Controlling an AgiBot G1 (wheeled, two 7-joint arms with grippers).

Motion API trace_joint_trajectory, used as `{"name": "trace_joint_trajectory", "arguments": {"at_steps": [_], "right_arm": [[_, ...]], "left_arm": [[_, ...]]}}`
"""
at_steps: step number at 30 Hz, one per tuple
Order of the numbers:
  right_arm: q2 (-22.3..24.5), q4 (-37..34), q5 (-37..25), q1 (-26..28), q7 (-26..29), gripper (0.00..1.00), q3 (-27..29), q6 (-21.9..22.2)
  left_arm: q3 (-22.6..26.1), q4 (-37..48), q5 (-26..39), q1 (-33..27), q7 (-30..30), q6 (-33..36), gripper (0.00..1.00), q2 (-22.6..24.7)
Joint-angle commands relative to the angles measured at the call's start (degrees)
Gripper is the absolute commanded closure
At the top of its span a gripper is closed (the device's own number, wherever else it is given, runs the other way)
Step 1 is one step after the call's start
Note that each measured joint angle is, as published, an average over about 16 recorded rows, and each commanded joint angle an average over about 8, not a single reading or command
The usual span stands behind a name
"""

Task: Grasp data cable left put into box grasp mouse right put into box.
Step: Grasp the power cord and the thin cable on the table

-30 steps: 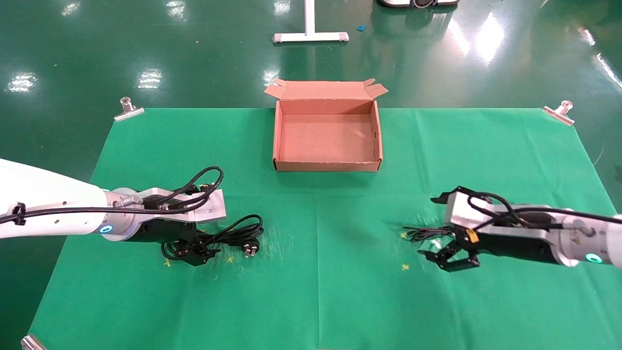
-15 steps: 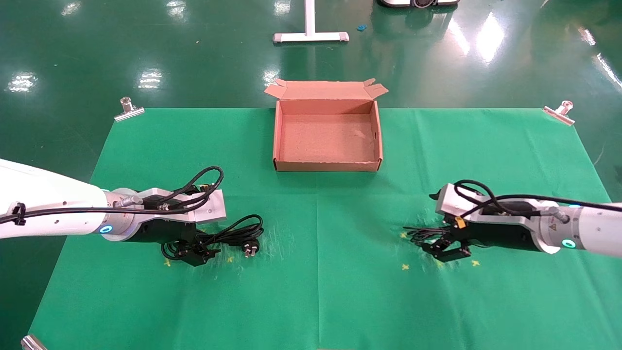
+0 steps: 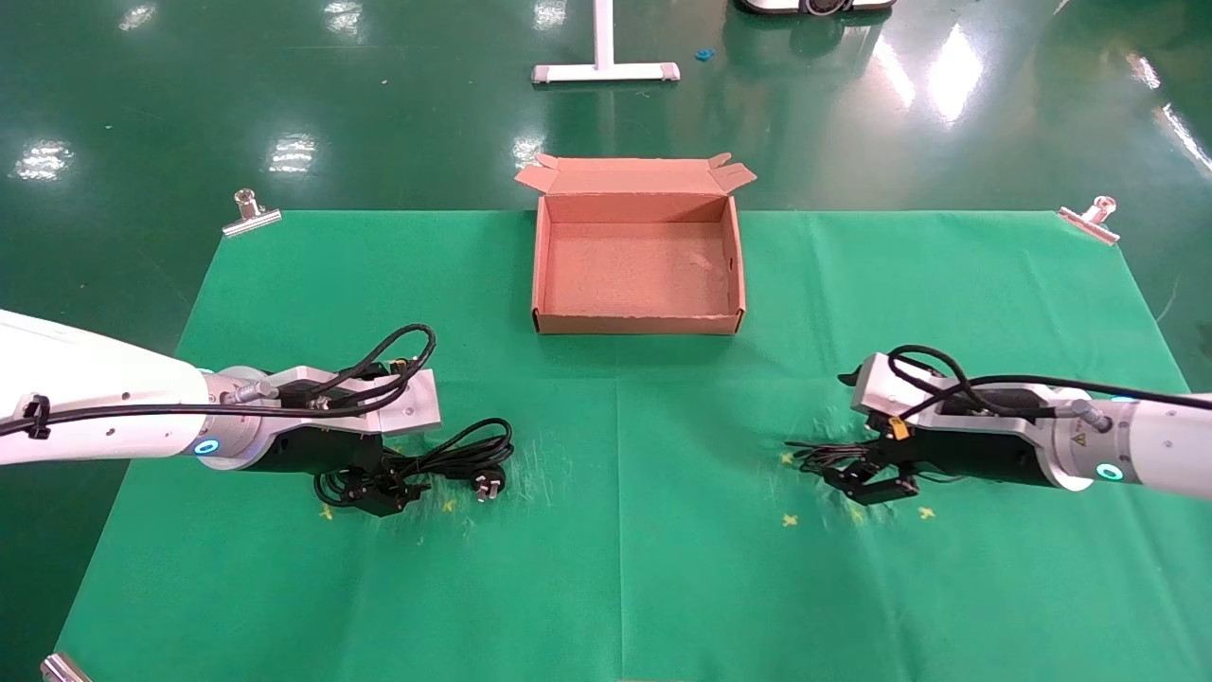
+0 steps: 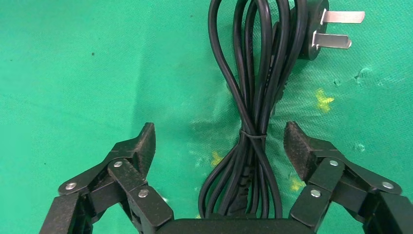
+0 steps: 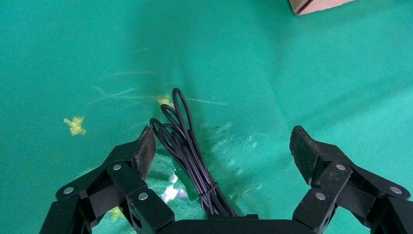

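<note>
My right gripper should close on the bundled wire now. The wire is between the gripper's fingers, low by the cloth.
The power cable lies coiled on the green cloth at the near left, its pronged plug toward the middle. My left gripper sits low over the coil's near end. In the left wrist view the left gripper is open, with the tied cable running between its fingers and the plug beyond. My right gripper is low at the near right and stands open beside a thin black wire bundle. The mouse body is hidden. The brown box stands empty at the far centre.
Metal clips hold the cloth at the far corners, and another at the near left. Small yellow crosses mark the cloth. A white stand base is on the floor behind the table. A box corner shows in the right wrist view.
My right gripper has dropped toward the cloth and shifted slightly away from the table's front edge, over the thin wire bundle. The left arm and the power cable have not moved.
</note>
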Motion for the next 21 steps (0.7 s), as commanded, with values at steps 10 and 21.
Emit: {"name": "trace_joint_trajectory", "arguments": {"at_steps": [10,21], "right_arm": [[0.17,0.30,0.19,-0.10,0.02,1.00,0.05,-0.20],[0.21,0.41,0.25,-0.14,0.04,1.00,0.09,-0.30]], "left_arm": [[0.00,0.00,0.00,0.00,0.00,0.00,1.00,0.00],[0.00,0.00,-0.02,0.00,0.00,0.01,1.00,0.00]]}}
